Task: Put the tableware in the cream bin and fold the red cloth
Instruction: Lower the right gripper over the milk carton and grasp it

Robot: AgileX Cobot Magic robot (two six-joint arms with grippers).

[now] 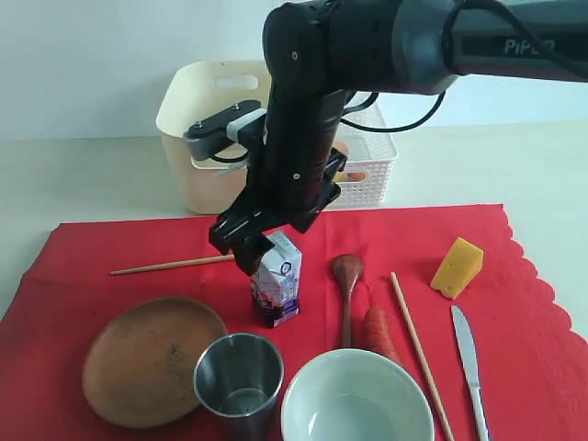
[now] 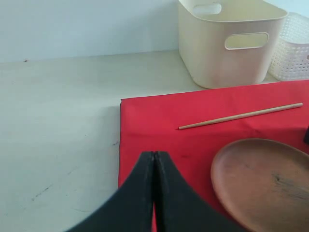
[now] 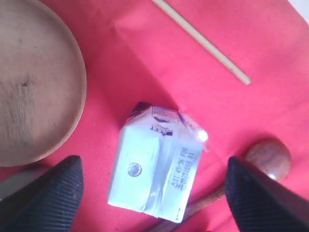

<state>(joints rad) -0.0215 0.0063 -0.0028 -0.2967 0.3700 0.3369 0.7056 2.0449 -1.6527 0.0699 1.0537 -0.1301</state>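
Note:
Next, my right gripper grabs the milk carton by its boxy body (image 1: 277, 289) (image 3: 153, 169) to free the red cloth for folding.
My right gripper (image 1: 257, 250) hangs open over a small milk carton (image 1: 278, 283) standing on the red cloth (image 1: 83, 266). In the right wrist view the carton (image 3: 154, 164) sits between the fingers (image 3: 53, 193), touching neither. On the cloth lie a wooden plate (image 1: 147, 360), steel cup (image 1: 239, 375), pale bowl (image 1: 356, 402), wooden spoon (image 1: 347, 276), two chopsticks (image 1: 170, 265) (image 1: 420, 354) and a knife (image 1: 469, 354). The cream bin (image 1: 207, 138) stands behind the cloth. My left gripper (image 2: 154, 154) is shut and empty, over the cloth's corner (image 2: 145, 121) near the plate (image 2: 263, 183).
A white lattice basket (image 1: 375, 173) stands right of the bin. A yellow cheese wedge (image 1: 457, 266) and an orange carrot-like piece (image 1: 378, 333) lie on the cloth. The right arm's bulk (image 1: 303, 138) hides part of the bin and basket. Bare table (image 2: 58, 121) lies left of the cloth.

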